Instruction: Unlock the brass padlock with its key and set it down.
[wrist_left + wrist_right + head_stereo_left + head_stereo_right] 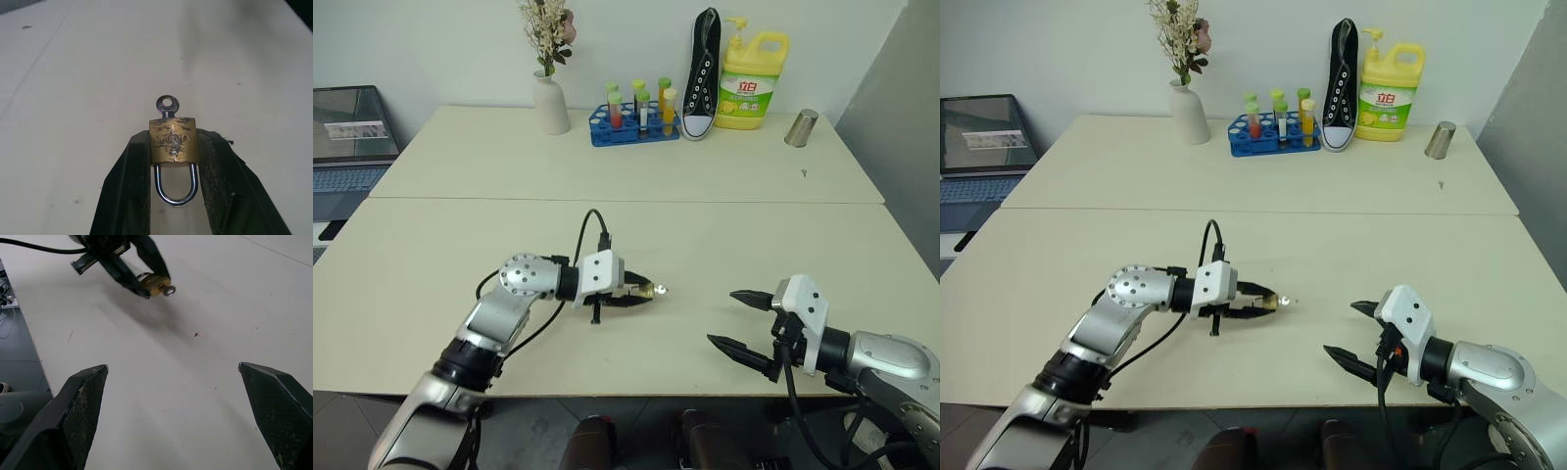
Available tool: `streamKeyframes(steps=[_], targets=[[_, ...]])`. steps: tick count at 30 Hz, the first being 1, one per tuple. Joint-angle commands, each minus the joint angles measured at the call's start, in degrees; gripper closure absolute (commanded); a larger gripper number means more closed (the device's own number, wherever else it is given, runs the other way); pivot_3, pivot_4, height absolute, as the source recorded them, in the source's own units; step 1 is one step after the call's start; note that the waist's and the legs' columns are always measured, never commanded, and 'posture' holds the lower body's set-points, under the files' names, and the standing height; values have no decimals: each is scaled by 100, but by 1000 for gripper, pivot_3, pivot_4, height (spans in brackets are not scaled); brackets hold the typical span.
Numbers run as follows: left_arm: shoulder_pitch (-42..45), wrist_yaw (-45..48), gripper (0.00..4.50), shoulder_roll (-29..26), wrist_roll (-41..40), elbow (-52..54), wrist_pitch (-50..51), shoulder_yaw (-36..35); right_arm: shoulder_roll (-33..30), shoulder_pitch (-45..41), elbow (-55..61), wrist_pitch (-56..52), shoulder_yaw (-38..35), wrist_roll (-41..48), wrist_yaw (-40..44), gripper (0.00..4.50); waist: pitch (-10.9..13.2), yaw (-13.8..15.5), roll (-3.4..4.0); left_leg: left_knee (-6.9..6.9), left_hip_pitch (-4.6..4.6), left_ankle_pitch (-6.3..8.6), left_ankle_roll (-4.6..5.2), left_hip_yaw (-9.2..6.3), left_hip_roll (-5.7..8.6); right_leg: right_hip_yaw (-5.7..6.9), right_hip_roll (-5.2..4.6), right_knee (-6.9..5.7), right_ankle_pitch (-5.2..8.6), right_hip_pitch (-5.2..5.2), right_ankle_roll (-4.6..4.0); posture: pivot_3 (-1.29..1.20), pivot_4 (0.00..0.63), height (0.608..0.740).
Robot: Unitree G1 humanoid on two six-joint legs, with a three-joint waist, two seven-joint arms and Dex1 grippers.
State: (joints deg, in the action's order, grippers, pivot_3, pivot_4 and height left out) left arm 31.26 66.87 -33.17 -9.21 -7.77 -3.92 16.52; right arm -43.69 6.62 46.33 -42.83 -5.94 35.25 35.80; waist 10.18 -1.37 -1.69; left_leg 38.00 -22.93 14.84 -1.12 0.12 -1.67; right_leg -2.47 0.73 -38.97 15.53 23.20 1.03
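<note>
I need to turn the key and unlock the brass padlock (644,291), so next I need to hold the key by its small round head (662,289) with my right gripper.
My left gripper (644,291) is shut on the brass padlock (173,141), holding it above the near table and pointing toward my right side. Its two black fingers (128,186) clamp the gold body from both sides, and the silvery shackle hangs closed between them. The key (167,105) sticks out of the padlock's body with its small round head pointing away from the gripper. From the right wrist view, the padlock (155,285) and key (168,291) sit at the tip of the left gripper. My right gripper (741,319) stands open, apart from the padlock, nothing between its fingers.
At the far table's back stand a white vase (549,103), a blue rack of tubes (632,122), a black shoe (702,73), a yellow detergent bottle (753,80) and a metal cup (801,127). A laptop (350,137) sits at the left. A seam (607,200) joins the two tables.
</note>
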Motion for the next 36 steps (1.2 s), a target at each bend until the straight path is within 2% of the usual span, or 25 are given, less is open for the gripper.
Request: streamKeyframes(steps=[1,7,13,15,23,28,36], targets=[[261,126,3536,126,-49,-230,-479,-149,70,-20,252,113,-225,108,-92,0,0,-4,0,0,-1,0,0,1,0,0,0,1,0,0,0,0,150,740],[458,481,3536,108,-128,-277,-742,-212,5,-79,316,10,-360,400,-25,0,0,-18,0,-2,-2,0,0,1,-1,-2,0,3,0,1,1,0,150,740],[650,313,3536,279,-202,-387,-826,-393,3,-381,247,-111,-460,835,-102,0,1,-20,-1,1,-1,0,0,2,0,-1,0,1,-1,0,3,0,150,740],[602,281,3536,355,-153,-339,-995,-372,87,-651,160,-279,-525,1236,-219,0,1,-25,-1,-1,-1,0,0,3,-1,-2,0,1,-1,0,3,0,150,740],[674,73,3536,507,333,-321,-2324,-252,144,-1610,-275,-834,-601,2496,-668,0,2,-22,-2,-1,-2,0,0,2,-1,-5,0,2,-1,0,2,0,150,740],[739,-227,3536,506,690,-515,-3719,-279,-54,-1854,-448,-933,-515,2651,-561,0,2,-16,-2,-1,-3,0,0,1,-1,-5,-2,3,-2,0,2,0,150,740],[1109,-648,3536,497,889,-762,-4288,-253,-156,-2243,-812,-1050,-421,2855,-421,0,2,-22,-2,0,-3,0,0,4,0,-5,-1,2,-2,0,3,0,150,740]])
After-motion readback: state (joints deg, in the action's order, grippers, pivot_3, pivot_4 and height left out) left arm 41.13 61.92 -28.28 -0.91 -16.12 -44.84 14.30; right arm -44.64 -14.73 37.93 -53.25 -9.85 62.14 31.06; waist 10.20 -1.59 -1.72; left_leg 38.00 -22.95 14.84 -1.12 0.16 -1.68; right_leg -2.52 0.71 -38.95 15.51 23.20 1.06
